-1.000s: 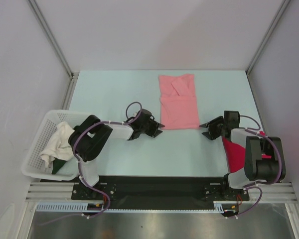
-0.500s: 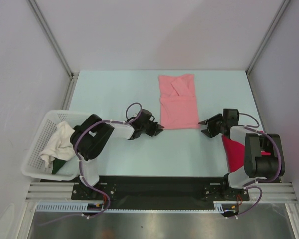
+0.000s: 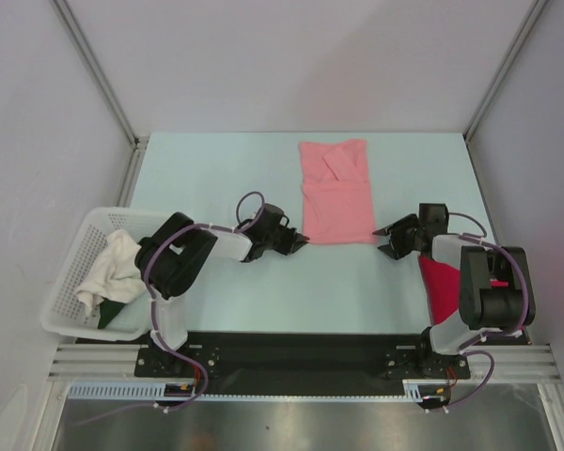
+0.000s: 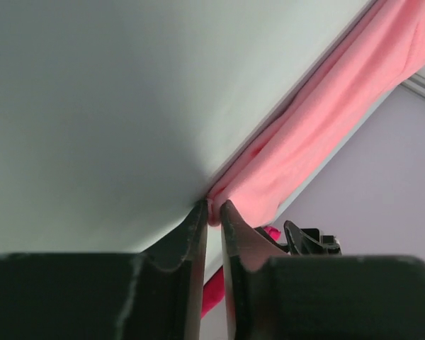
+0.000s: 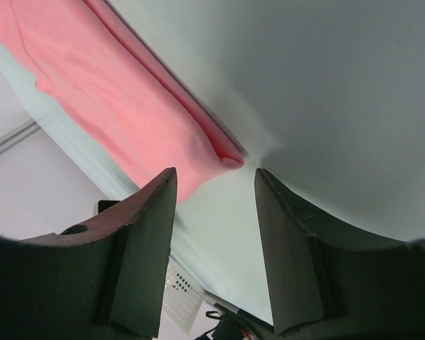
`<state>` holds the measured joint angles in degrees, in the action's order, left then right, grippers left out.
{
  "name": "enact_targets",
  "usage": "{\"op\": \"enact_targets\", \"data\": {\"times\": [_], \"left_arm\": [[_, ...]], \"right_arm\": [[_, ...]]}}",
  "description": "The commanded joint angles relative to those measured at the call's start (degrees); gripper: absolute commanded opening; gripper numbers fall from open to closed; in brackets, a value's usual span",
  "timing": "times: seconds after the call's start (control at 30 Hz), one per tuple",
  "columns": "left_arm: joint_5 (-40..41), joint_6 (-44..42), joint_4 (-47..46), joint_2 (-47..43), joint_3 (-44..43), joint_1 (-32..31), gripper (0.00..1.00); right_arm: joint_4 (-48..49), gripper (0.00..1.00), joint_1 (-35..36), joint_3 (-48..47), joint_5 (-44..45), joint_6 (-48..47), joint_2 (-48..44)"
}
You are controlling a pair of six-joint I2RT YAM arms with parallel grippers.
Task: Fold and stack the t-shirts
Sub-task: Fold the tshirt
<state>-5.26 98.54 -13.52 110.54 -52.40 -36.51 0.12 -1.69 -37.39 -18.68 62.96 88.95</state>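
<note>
I will fold the t-shirt's near edge over evenly, so next I will grab the salmon-pink t-shirt [image 3: 336, 193] with my right gripper by its free near corner [image 3: 375, 241], matching my left gripper's.
The salmon-pink t-shirt [image 3: 336, 193] lies folded into a long strip at the table's middle back. My left gripper [image 3: 304, 241] is at its near left corner. In the left wrist view the gripper [image 4: 214, 207] is pinched shut on the edge of that pink corner [image 4: 319, 120]. My right gripper [image 3: 382, 241] is at the near right corner. In the right wrist view it [image 5: 214, 173] is open, with the pink shirt's corner [image 5: 113, 92] just ahead of the fingertips and not touching them. The magenta-red t-shirt [image 3: 442, 287] lies flat under the right arm.
A white lattice basket [image 3: 66, 282] at the near left holds white and dark green cloth. Grey walls and metal frame posts enclose the table on three sides. The magenta shirt also shows behind the left fingers [image 4: 216, 294].
My left gripper has slid a little right to the pink shirt's corner and closed on it. My right gripper has crept slightly toward the other corner.
</note>
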Motion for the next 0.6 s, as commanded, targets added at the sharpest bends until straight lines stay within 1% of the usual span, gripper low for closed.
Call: {"op": "enact_targets", "data": {"times": [0.0,0.03,0.13,0.23,0.4,0.43,0.57], "left_arm": [[0.7,-1.6,2.0,2.6,0.6,1.0,0.17],[0.5,-1.9,1.7,2.5,0.5,1.2,0.13],[-0.1,-2.5,1.7,2.6,-0.2,1.3,0.07],[-0.6,-3.2,1.7,2.7,-0.5,1.4,0.04],[-1.9,-3.8,1.6,2.9,-0.4,1.5,0.03],[-2.0,-3.8,1.4,3.0,-0.4,1.5,0.02],[-2.3,-4.6,0.3,2.8,-0.2,1.6,0.01]], "right_arm": [[-1.9,0.52,0.3,-2.3,0.7,-0.2,1.1],[-1.7,0.52,0.3,-2.0,0.7,-0.2,1.2],[-1.3,0.48,0.3,-2.2,0.7,-0.1,2.5],[-0.7,0.46,0.3,-2.2,0.6,0.1,3.4],[-0.6,0.44,0.0,-2.3,0.8,0.6,4.7],[1.1,0.43,0.0,-2.3,0.7,0.9,4.8],[1.5,0.34,0.0,-2.3,1.2,1.2,5.4]]}}
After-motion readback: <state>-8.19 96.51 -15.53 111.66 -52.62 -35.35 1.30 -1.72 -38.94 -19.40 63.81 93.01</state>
